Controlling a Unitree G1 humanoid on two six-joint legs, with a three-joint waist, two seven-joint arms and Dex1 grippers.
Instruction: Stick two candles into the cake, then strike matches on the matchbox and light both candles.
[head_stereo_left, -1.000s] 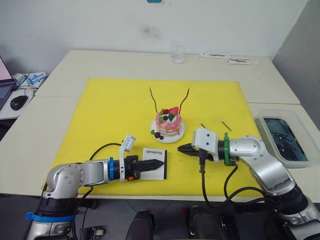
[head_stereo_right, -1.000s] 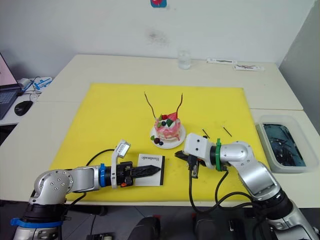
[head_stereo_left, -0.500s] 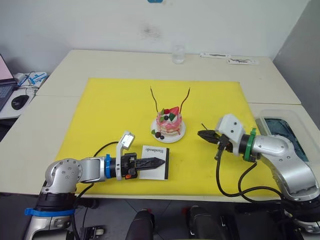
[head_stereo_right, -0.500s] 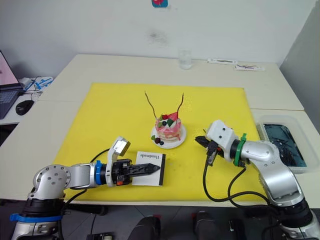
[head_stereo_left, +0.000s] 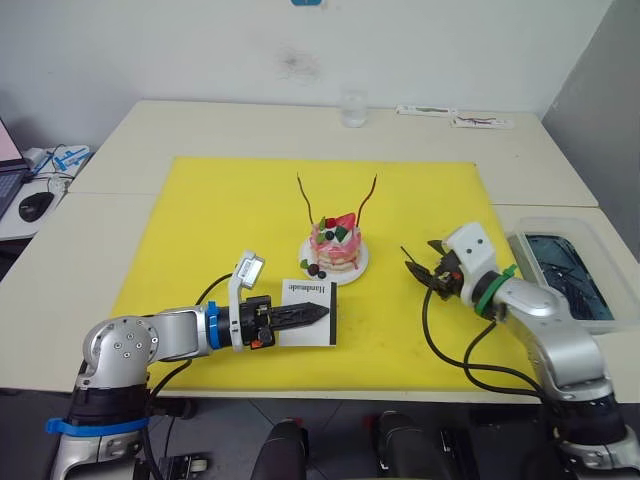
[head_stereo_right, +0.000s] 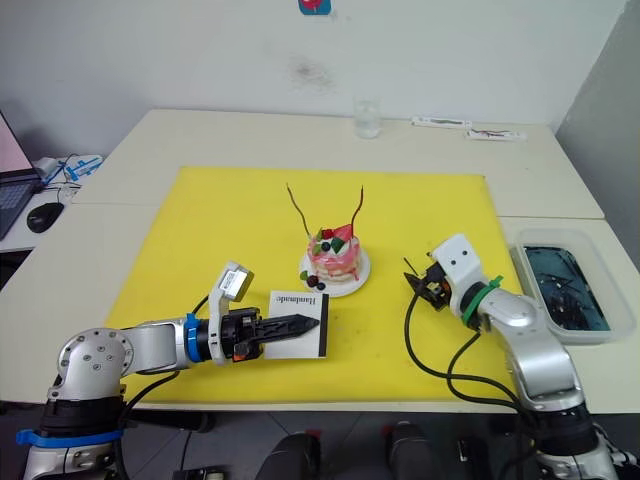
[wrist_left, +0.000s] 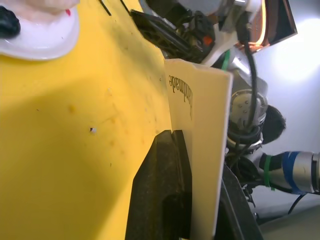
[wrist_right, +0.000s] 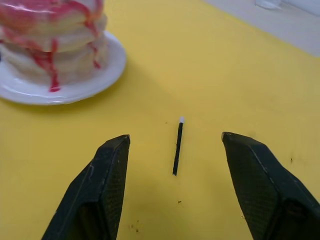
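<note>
I need to grab the match by its dark stick (wrist_right: 176, 155) with my right gripper next, so the match's white head (wrist_right: 181, 120) stays free to strike on the matchbox.
The pink-and-white cake (head_stereo_left: 337, 246) sits on its small white plate (head_stereo_left: 358, 266) mid-mat, with two thin wavy candles (head_stereo_left: 306, 200) (head_stereo_left: 371, 203) standing in it. My left gripper (head_stereo_left: 322, 311) is shut on the white matchbox (head_stereo_left: 308, 298), holding it by one edge in front of the cake; the box also takes up a narrow part of the left wrist view (wrist_left: 200, 130). My right gripper (wrist_right: 176, 142) stands open just above the mat to the cake's right, and a short dark match (wrist_right: 177, 146) lies between its fingers, untouched. The same match (head_stereo_left: 405, 253) lies beside the gripper (head_stereo_left: 418, 270).
A yellow mat (head_stereo_left: 220, 230) covers the table's middle. A glass (head_stereo_left: 354, 108) and flat white strips (head_stereo_left: 484, 122) stand at the back. A clear bin (head_stereo_left: 565, 275) with dark contents sits to the right. A mouse (head_stereo_left: 38, 205) lies far left.
My right gripper swung from beside the matchbox out to the right of the cake and opened over the match. My left gripper stayed shut on the matchbox.
</note>
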